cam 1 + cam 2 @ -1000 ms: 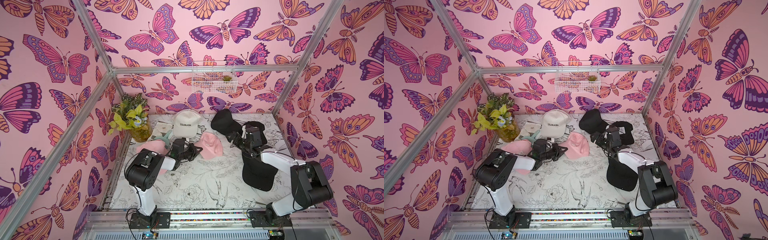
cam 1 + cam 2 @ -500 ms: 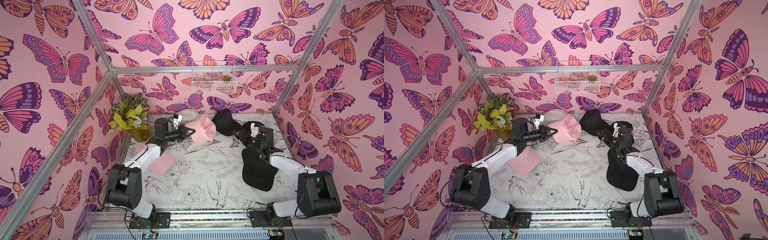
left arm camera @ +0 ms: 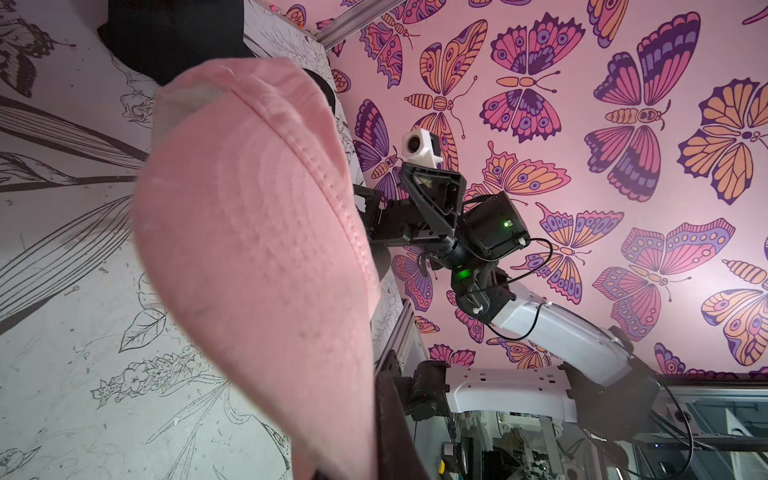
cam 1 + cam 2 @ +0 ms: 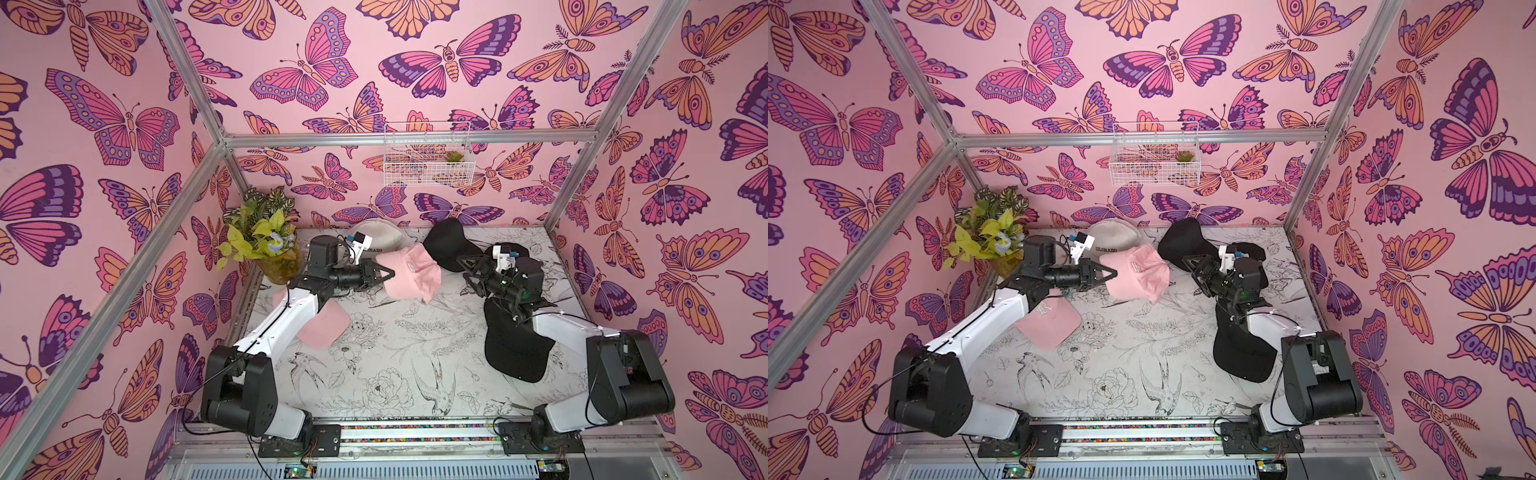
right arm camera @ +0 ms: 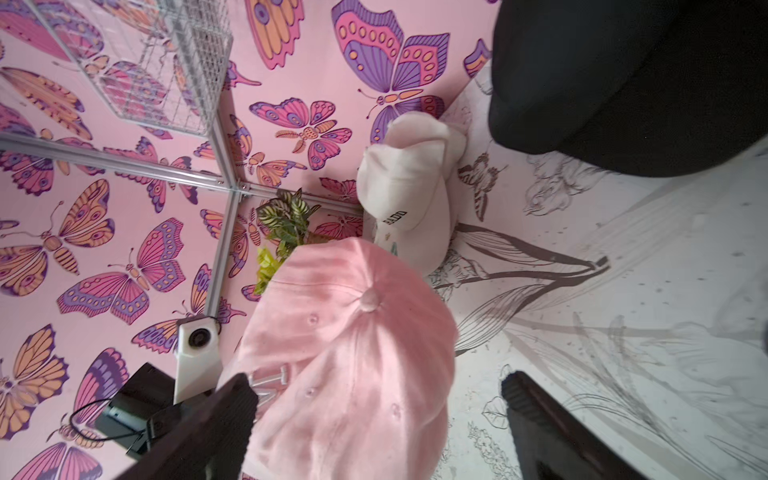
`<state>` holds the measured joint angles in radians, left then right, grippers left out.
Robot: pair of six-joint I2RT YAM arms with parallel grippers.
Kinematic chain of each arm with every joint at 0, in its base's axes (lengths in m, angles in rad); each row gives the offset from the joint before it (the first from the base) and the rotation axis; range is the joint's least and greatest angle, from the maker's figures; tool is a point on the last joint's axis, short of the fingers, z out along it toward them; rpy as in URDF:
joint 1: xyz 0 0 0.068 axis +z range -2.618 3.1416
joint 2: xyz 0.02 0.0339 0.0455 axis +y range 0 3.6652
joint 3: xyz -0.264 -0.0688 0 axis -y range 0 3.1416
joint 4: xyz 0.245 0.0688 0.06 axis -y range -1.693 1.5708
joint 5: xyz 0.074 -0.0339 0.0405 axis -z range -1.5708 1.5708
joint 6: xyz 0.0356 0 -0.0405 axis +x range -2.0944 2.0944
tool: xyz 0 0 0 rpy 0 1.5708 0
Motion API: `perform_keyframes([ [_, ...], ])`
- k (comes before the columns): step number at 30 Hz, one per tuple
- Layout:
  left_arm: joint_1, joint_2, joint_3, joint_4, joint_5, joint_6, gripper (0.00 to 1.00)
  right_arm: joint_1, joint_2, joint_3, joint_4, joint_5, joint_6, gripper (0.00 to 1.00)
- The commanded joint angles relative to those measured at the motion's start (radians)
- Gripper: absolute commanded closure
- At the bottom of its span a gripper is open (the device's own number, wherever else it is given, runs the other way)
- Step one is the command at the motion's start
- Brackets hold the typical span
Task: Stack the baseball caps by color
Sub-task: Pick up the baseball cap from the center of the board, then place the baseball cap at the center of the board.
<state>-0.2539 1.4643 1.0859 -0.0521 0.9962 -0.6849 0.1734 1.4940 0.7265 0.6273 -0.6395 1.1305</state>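
Note:
The pink cap's top near its button is the part my right gripper should grab next. Then my left gripper can let go of the cap's edge for stacking.
My left gripper (image 4: pixel 384 274) is shut on the brim edge of a pink cap (image 4: pixel 411 274), which hangs above the table's back middle; the cap shows large in the left wrist view (image 3: pixel 249 249). My right gripper (image 4: pixel 467 272) stands open just right of that cap, facing its crown (image 5: pixel 353 353), with a short gap between them. A second pink cap (image 4: pixel 324 328) lies under my left forearm. A cream cap (image 4: pixel 378 237) sits at the back. One black cap (image 4: pixel 449 245) lies at the back and another (image 4: pixel 511 345) under my right forearm.
A potted plant (image 4: pixel 266 245) stands in the back left corner. A white wire basket (image 4: pixel 428 153) hangs on the back wall. Butterfly-patterned walls close in three sides of the table (image 4: pixel 395 374). A third black cap (image 4: pixel 507 249) lies behind my right gripper.
My left gripper has lifted the pink cap off the table and carried it up and back. My right gripper has turned toward it, staying open.

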Motion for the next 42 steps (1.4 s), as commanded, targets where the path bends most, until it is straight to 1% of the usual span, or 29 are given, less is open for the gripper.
perform_keyframes([
  [1,0.004,-0.018,0.019,0.001,0.049,0.028,1.0,0.038,0.006,0.021,0.04,-0.039,0.018,0.03],
  [7,-0.012,-0.007,0.016,0.037,0.077,0.006,1.0,0.076,0.052,0.052,0.033,-0.037,0.013,0.04],
  [10,-0.022,-0.006,0.008,0.066,0.08,-0.011,1.0,0.098,0.072,0.057,0.063,-0.028,0.023,0.04],
  [12,-0.028,0.0,0.003,0.085,0.084,-0.02,1.0,0.111,0.115,0.069,0.075,-0.029,0.035,0.04],
  [15,-0.034,0.022,0.002,0.098,0.095,-0.029,1.0,0.13,0.154,0.082,0.188,-0.051,0.1,0.04],
  [19,-0.041,0.052,0.002,0.132,0.109,-0.05,1.0,0.16,0.215,0.109,0.415,-0.079,0.229,0.06],
  [22,-0.037,0.064,-0.008,0.136,0.099,-0.047,1.0,0.17,0.246,0.102,0.595,-0.091,0.301,0.07],
  [23,-0.033,0.067,-0.013,0.137,0.096,-0.046,1.0,0.171,0.247,0.103,0.62,-0.098,0.314,0.08],
  [26,-0.012,0.076,-0.024,0.14,0.094,-0.051,1.0,0.171,0.218,0.093,0.621,-0.135,0.289,0.1],
  [30,-0.001,0.091,-0.026,0.145,0.103,-0.054,1.0,0.171,0.146,0.052,0.614,-0.133,0.24,0.12],
  [36,0.003,0.111,-0.046,0.208,0.124,-0.092,1.0,0.17,0.114,0.042,0.615,-0.135,0.226,0.15],
  [42,0.014,0.111,-0.082,0.295,0.143,-0.152,1.0,0.17,0.101,0.035,0.596,-0.125,0.208,0.26],
])
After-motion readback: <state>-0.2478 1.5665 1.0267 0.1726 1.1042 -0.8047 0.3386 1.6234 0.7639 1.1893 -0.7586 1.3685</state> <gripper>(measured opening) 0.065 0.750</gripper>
